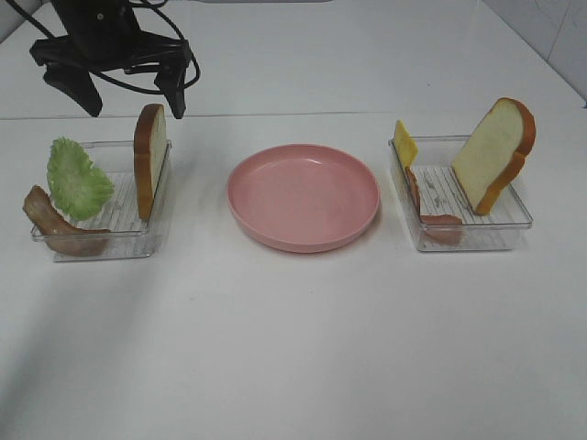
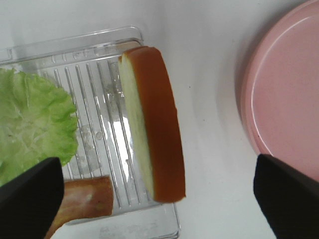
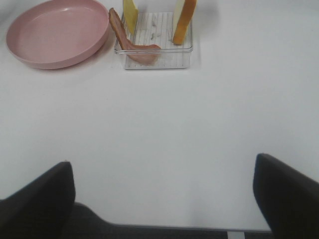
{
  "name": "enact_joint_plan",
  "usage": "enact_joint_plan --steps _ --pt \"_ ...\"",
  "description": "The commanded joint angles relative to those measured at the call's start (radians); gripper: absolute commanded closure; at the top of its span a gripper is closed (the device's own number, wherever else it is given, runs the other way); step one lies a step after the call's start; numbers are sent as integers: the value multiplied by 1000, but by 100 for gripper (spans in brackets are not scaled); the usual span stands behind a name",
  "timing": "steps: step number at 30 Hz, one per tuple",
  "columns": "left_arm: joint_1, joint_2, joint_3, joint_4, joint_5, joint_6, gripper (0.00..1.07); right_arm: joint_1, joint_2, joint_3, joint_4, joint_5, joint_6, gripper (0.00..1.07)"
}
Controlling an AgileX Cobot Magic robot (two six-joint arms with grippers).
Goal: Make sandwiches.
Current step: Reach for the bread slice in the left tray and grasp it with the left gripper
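Observation:
I need to grab the upright bread slice, crust edge up, with my left gripper next, across the slice's two flat sides at the top crust.
In the high view my left gripper hangs open above an upright bread slice in the left clear tray. Green lettuce and a brown bacon strip lean in the same tray. The left wrist view looks down on that bread, which sits between the wide-apart fingers of the gripper, untouched. The right tray holds a second bread slice, yellow cheese and a bacon strip. My right gripper is open, high over bare table, well short of that tray.
A pink round plate lies between the two trays; its rim also shows in the left wrist view and the right wrist view. White tabletop stretches in front of the trays. The right arm is outside the high view.

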Motion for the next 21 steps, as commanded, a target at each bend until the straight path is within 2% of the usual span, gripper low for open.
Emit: enact_joint_plan --steps 1,6,15,16,17,18,19,20,21 --pt "-3 63 -36 15 98 -8 11 -1 -21 2 -1 -4 -5 13" --pt "-3 111 -37 17 99 15 11 -1 -21 2 -1 -4 -5 13" --pt "-3 138 -37 45 97 20 12 -1 -21 2 -1 -4 -5 13" --pt "-3 138 -37 45 97 37 20 -1 -21 2 -1 -4 -5 13" --pt "-3 138 -37 45 97 37 20 -1 -21 2 -1 -4 -5 13" --pt "-3 138 -37 45 97 40 27 -1 -21 2 -1 -4 -5 13" --pt "-3 138 -37 48 97 39 46 -1 -21 2 -1 -4 -5 13" --pt "-3 138 -37 48 97 39 46 -1 -21 2 -1 -4 -5 13" --pt "-3 138 -37 49 97 39 70 -1 -21 2 -1 -4 -5 13"
